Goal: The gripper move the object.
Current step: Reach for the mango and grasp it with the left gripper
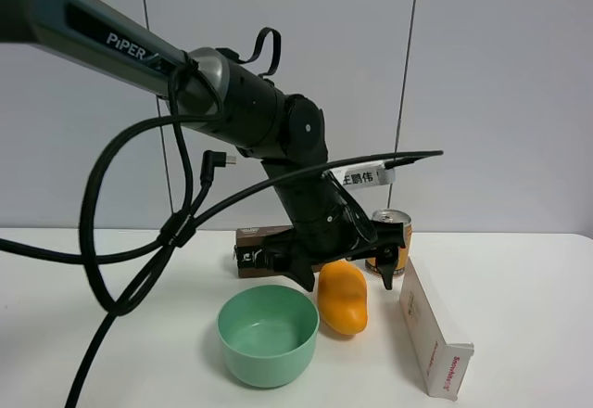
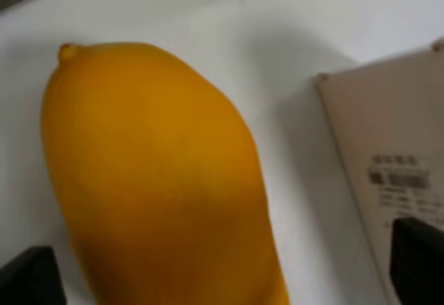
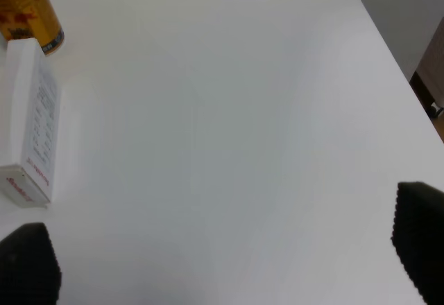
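My left gripper should grab the orange-yellow mango around its plump body [image 1: 342,301] [image 2: 166,201] next, to move the mango across the table.
The object is a smooth orange-yellow mango [image 1: 343,300] lying on the white table between the green bowl and the white box. My left gripper [image 1: 345,274], a black claw on the dark arm, is open just above it, with one finger on each side of the fruit's far end. In the left wrist view the mango [image 2: 152,173] fills the frame between the two black fingertips [image 2: 28,279]. My right gripper [image 3: 222,256] is open and empty over bare table; it does not show in the exterior view.
A green bowl [image 1: 268,332] stands left of the mango. A white box [image 1: 433,329] lies to its right and also shows in the right wrist view [image 3: 31,125]. A gold-and-red can [image 1: 390,237] and a brown box [image 1: 264,246] stand behind. Thick black cables hang at the left.
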You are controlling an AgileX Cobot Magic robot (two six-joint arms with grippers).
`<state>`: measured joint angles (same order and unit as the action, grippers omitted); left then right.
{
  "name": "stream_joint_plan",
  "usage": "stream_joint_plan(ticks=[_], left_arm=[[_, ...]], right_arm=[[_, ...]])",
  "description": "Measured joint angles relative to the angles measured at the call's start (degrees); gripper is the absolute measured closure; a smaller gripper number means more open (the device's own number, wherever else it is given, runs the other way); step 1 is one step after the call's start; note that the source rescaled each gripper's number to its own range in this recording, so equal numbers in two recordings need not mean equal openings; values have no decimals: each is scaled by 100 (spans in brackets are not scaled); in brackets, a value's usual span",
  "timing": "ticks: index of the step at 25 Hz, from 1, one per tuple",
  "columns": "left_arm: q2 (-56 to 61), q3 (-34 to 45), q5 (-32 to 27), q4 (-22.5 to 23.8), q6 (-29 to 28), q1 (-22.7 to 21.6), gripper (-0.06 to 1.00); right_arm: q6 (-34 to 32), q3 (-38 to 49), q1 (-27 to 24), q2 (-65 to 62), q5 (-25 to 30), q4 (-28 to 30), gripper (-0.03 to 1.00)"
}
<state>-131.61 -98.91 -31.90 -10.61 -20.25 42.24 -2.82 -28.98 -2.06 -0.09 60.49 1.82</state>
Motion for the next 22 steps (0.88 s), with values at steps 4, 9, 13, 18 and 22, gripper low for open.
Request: stream_joint_plan(ticks=[4, 9, 13, 18, 22], left_arm=[[-136, -1, 134, 75, 0, 0, 4], [-171, -1, 281, 104, 6, 0, 4], [-171, -1, 364, 131, 6, -5, 4], [-284, -1, 401, 162, 6, -36, 4], [-363, -1, 445, 213, 6, -73, 4]], right_arm=[[0, 0, 0, 0, 0, 0, -3], [0, 0, 0, 0, 0, 0, -3], [0, 0, 0, 0, 0, 0, -3], [0, 0, 0, 0, 0, 0, -3], [0, 0, 0, 0, 0, 0, -3]])
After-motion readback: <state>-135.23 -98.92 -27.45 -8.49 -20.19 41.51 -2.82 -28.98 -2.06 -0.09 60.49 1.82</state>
